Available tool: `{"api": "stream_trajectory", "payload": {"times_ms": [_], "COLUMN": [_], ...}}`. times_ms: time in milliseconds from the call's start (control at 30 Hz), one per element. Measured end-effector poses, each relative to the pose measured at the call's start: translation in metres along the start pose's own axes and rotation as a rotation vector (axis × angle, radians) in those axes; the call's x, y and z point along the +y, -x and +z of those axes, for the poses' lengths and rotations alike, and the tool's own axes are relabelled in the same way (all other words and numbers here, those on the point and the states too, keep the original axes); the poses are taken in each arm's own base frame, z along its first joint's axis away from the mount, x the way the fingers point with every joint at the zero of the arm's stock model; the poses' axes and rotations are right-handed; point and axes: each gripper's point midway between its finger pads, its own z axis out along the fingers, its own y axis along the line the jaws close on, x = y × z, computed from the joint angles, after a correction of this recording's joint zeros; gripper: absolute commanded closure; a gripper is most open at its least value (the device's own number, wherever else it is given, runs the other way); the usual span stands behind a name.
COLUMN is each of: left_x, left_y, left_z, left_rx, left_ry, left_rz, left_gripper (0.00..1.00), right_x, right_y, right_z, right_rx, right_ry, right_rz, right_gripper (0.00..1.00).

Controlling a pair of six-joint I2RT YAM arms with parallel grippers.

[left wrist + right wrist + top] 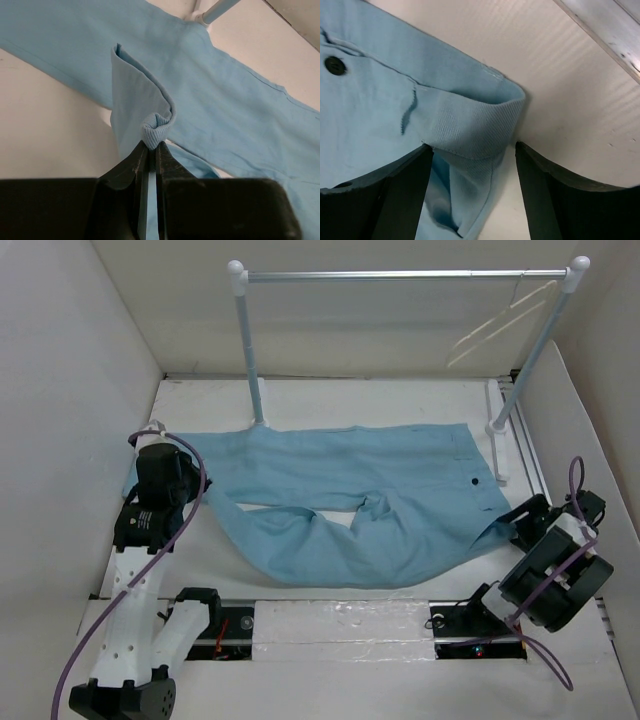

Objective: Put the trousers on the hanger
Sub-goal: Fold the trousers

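Observation:
The robot's right gripper next needs to take hold of the trousers by the waistband's near corner, so that it can fold the trousers (350, 495) lengthwise for the hanger.
The light blue trousers (350, 495) lie spread flat on the white table, legs to the left, waist to the right. At their left end, my left gripper (190, 475) is shut on a bunched fold of leg fabric (156, 125), its tips (151, 145) pinched together. My right gripper (522, 522) stands open at the waist's near right corner. In the right wrist view the folded waistband corner (470, 125) lies between the spread fingers (474, 149), not squeezed. The cream-white hanger (500, 320) hangs from the right end of the rail, far from both grippers.
A silver-barred rail (400, 275) on white posts stands across the back of the table. Its left post (215, 10) rises by the trousers' far edge, and its right foot (497, 455) lies beside the waist. White walls enclose the left, back and right sides.

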Motion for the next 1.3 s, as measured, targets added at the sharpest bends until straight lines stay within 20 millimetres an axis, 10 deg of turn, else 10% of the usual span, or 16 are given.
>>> {"api": "stream_trajectory", "payload": {"times_ms": [100, 167, 233, 500, 800, 1100, 1300], "left_x": [0.006, 0.013, 0.021, 0.015, 0.012, 0.074, 0.092], "left_y": [0.001, 0.003, 0.009, 0.067, 0.074, 0.053, 0.056], "left_z": [0.0, 0.0, -0.003, -0.028, -0.03, -0.034, -0.034], "left_rx": [-0.01, -0.022, -0.047, -0.216, -0.235, -0.299, -0.286], "left_ry": [0.033, 0.067, 0.115, 0.16, 0.162, 0.415, 0.564], "left_rz": [0.002, 0.006, 0.016, -0.012, -0.022, 0.006, 0.023], "left_gripper": [1.0, 1.0, 1.0, 1.0, 1.0, 1.0, 1.0], "right_x": [0.006, 0.008, 0.004, -0.017, -0.034, -0.009, 0.046], "right_y": [0.008, 0.013, 0.007, 0.023, 0.059, 0.074, 0.1], "right_z": [0.007, 0.012, 0.017, -0.049, -0.112, -0.126, -0.109], "right_rx": [-0.03, -0.043, -0.021, -0.142, -0.155, -0.169, -0.211], "right_ry": [0.044, 0.064, 0.052, -0.137, -0.435, -0.496, -0.368], "right_rz": [0.024, 0.036, 0.066, 0.108, 0.035, -0.14, -0.233], "right_gripper": [0.37, 0.79, 0.99, 1.0, 1.0, 1.0, 1.0]}}
